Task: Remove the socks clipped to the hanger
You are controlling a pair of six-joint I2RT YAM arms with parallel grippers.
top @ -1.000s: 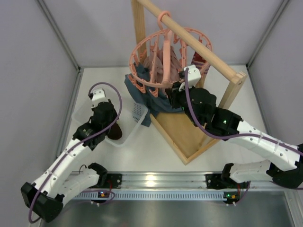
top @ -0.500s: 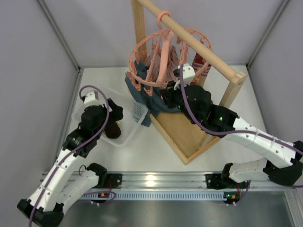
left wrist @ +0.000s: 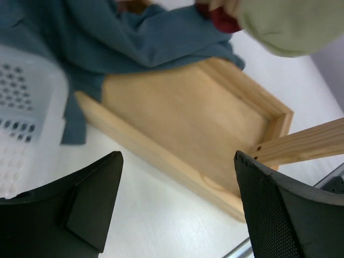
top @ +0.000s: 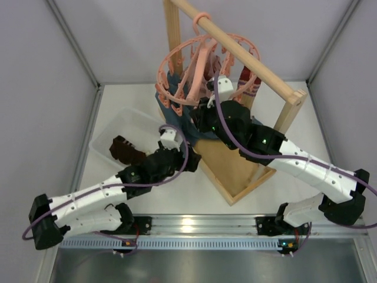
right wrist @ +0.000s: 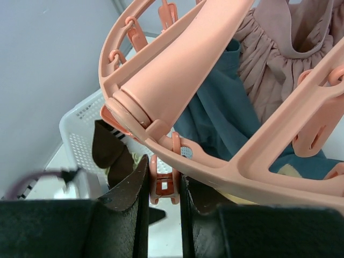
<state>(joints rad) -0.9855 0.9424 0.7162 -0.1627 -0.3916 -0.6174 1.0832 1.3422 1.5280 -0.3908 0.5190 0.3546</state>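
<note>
My left gripper grabs the pale cream sock by its low hanging end (left wrist: 287, 42) next, so its clipped end stays free for unclipping.
The salmon-pink round hanger (top: 203, 62) hangs by its hook from the wooden bar. My right gripper (top: 203, 117) is under its ring, shut on one clip peg (right wrist: 164, 181) in the right wrist view (right wrist: 164, 173). A dark red striped sock (top: 247, 79) hangs at the far right of the ring. A pale cream sock (left wrist: 287, 27) hangs above the rack base. A dark brown sock (top: 125, 150) lies in the white basket (top: 106, 132); it also shows in the right wrist view (right wrist: 109, 150). My left gripper (top: 189, 158) is open and empty, low beside the rack base (left wrist: 177, 161).
A blue-grey cloth (top: 177, 121) and a dusty-pink garment (right wrist: 279, 54) hang from the hanger, the cloth draping onto the wooden rack base (left wrist: 188, 118). The rack's posts and bar (top: 259, 65) cross above the hanger. Grey walls enclose the table on three sides.
My left gripper has let go of the dark brown sock in the basket and swung right to the rack base. My right gripper has moved slightly left under the ring.
</note>
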